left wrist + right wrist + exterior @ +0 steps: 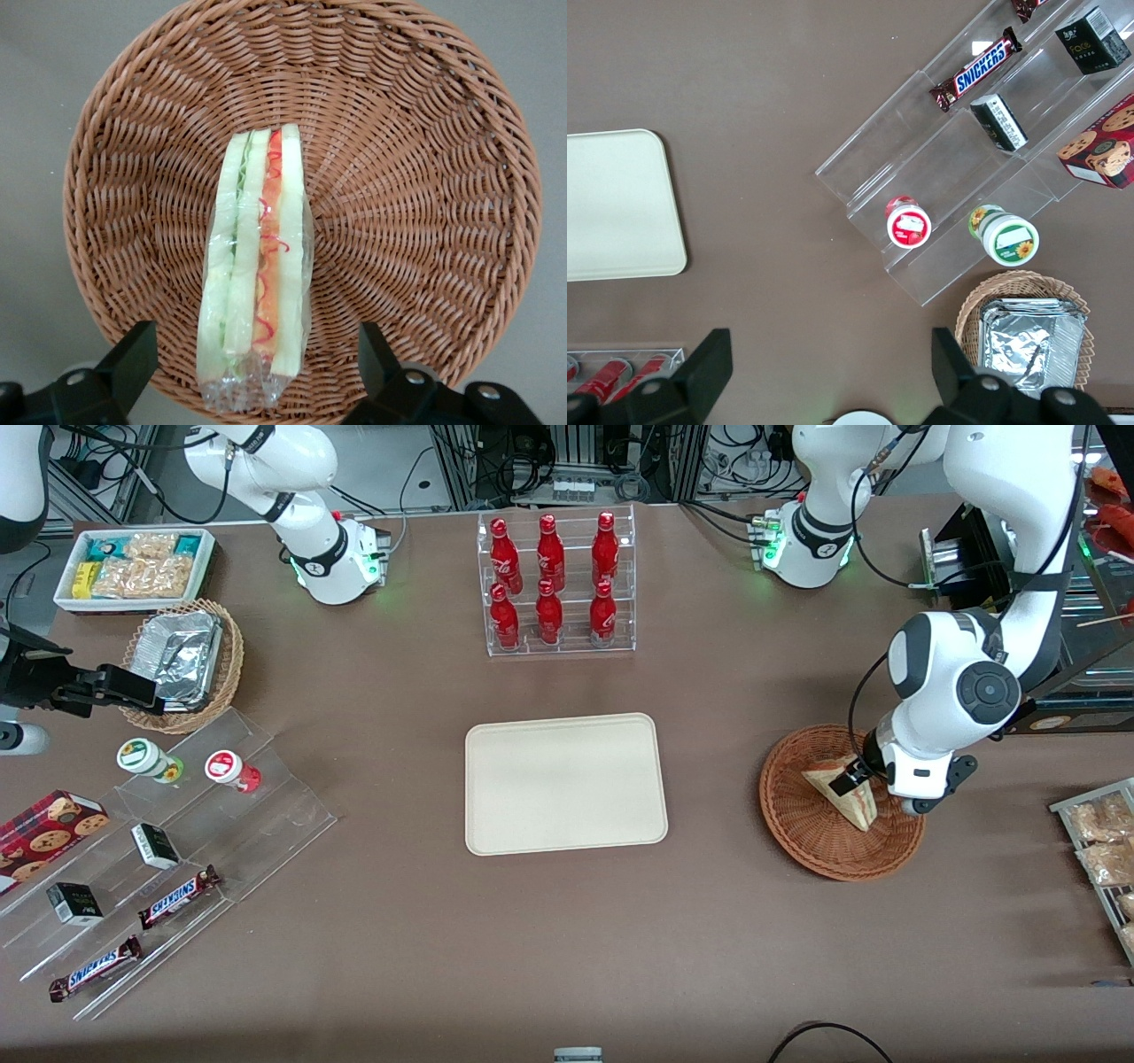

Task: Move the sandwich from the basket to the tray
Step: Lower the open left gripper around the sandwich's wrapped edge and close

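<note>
My gripper is going to grab the sandwich by its crumpled-wrapper end (828,771) next, and then it can put the sandwich on the cream tray (565,784).
The sandwich (843,795) (257,283), a plastic-wrapped wedge with green and red filling on its cut edge, lies in the reddish-brown wicker basket (797,824) (416,177) at the working arm's end of the table. My gripper (856,775) (254,354) is above the basket and open. One black finger (133,354) hangs above each side of the sandwich's wide end, with a gap between each finger and the wrapper. The cream tray (565,784) (611,204) lies bare at the table's middle, beside the basket toward the parked arm.
A clear rack of red bottles (556,584) stands farther from the front camera than the tray. A stepped acrylic shelf (177,824) with snacks, a tan foil-container basket (182,664) and a white tub (133,567) lie toward the parked arm's end. A wire rack of packets (1099,841) is beside the basket.
</note>
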